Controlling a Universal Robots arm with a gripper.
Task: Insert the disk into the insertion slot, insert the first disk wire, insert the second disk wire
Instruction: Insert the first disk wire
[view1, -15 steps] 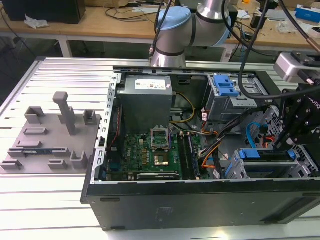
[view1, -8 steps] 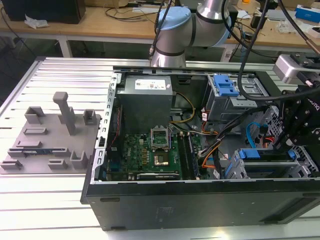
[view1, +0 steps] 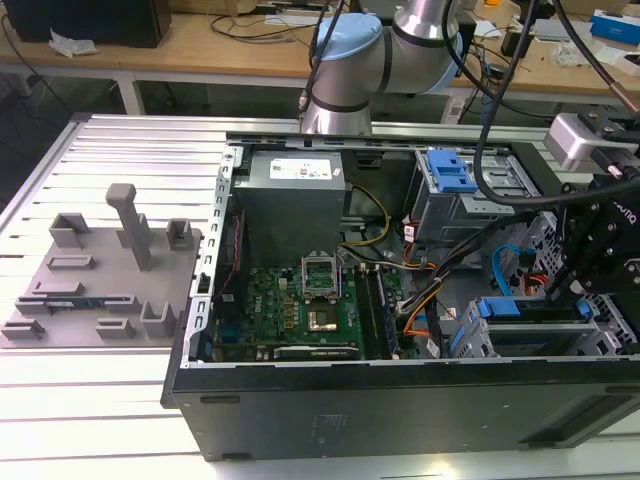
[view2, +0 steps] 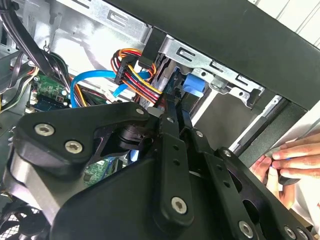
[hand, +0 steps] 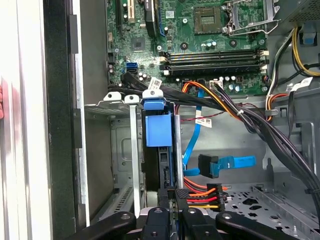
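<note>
The colored wires' plug (hand: 183, 196) sits between my fingers against the disk's near end (hand: 166, 181), so it is time for my gripper to release the plug now.
The disk (hand: 159, 131), in its bright blue carrier, stands on edge inside the insertion slot (hand: 115, 107), a grey metal cage; both also show in the exterior view as disk (view1: 528, 309) and cage (view1: 470, 335). My gripper (hand: 173, 196) sits at the disk's near end, fingers close together on the black plug of the first disk wire (hand: 202, 197), a red, orange and black bundle (view2: 141, 86). The second disk wire (hand: 192, 142), a flat blue cable, hangs loose beside the cage, and its plug (hand: 209, 165) lies free. In the second wrist view my gripper (view2: 172, 111) points at the blue carrier tab (view2: 192, 85).
A person's hand (view2: 289, 161) is out beyond the case's outer edge. Thick black cable bundles (hand: 260, 127) cross between the motherboard (hand: 200, 45) and the cage. A taller cage with a blue latch (view1: 450, 172) stands at the back. A grey fixture plate (view1: 100, 280) lies outside the case.
</note>
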